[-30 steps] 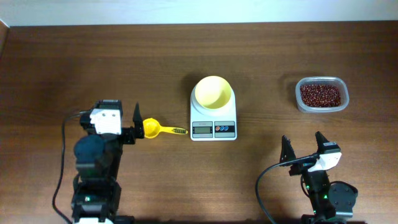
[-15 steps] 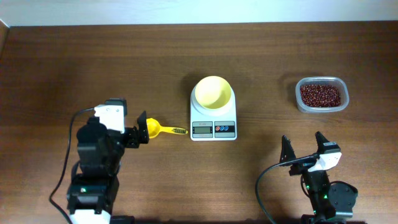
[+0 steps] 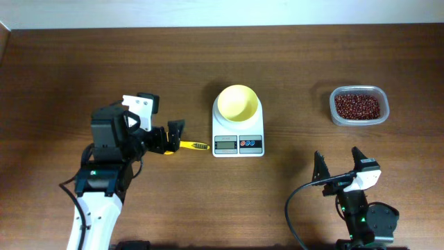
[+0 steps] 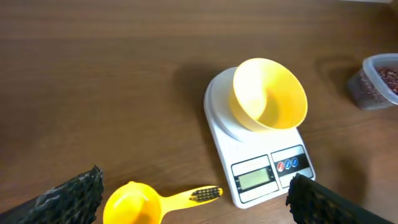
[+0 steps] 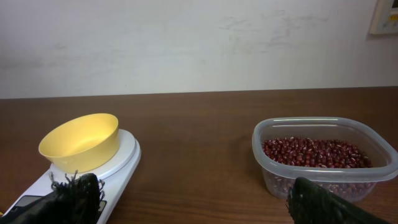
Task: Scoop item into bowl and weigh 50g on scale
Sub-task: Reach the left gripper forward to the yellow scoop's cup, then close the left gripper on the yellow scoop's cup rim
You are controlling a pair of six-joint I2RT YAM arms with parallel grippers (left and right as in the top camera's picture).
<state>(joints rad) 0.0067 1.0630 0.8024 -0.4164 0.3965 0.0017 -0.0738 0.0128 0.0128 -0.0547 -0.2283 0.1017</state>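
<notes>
The yellow scoop should next be grabbed by its cup's rim [image 3: 170, 149] [image 4: 135, 198] with my left gripper. Its handle then stays free to hand over to my right gripper.
The pale yellow bowl [image 3: 238, 103] stands empty on the white scale [image 3: 238, 144] at the table's middle. The red-brown beans [image 3: 357, 106] fill a clear plastic tub [image 3: 335, 115] at the right. A yellow scoop [image 3: 195, 146] lies left of the scale, its cup under my left gripper [image 3: 171, 136]. In the left wrist view the left gripper [image 4: 196, 210] is open, with the scoop [image 4: 134, 205] lying between its fingers; the bowl [image 4: 267, 93] and scale [image 4: 261, 177] are beyond. My right gripper [image 3: 340, 167] is open and empty, far from the tub.
The right wrist view shows the bowl [image 5: 81, 142] on the scale [image 5: 121, 163] at left, the tub [image 5: 323, 182] of beans [image 5: 314, 152] at right, bare table between them, and a pale wall behind.
My left arm has swung right toward the scoop, so its open fingers now sit over the scoop's cup. The right arm has not moved.
</notes>
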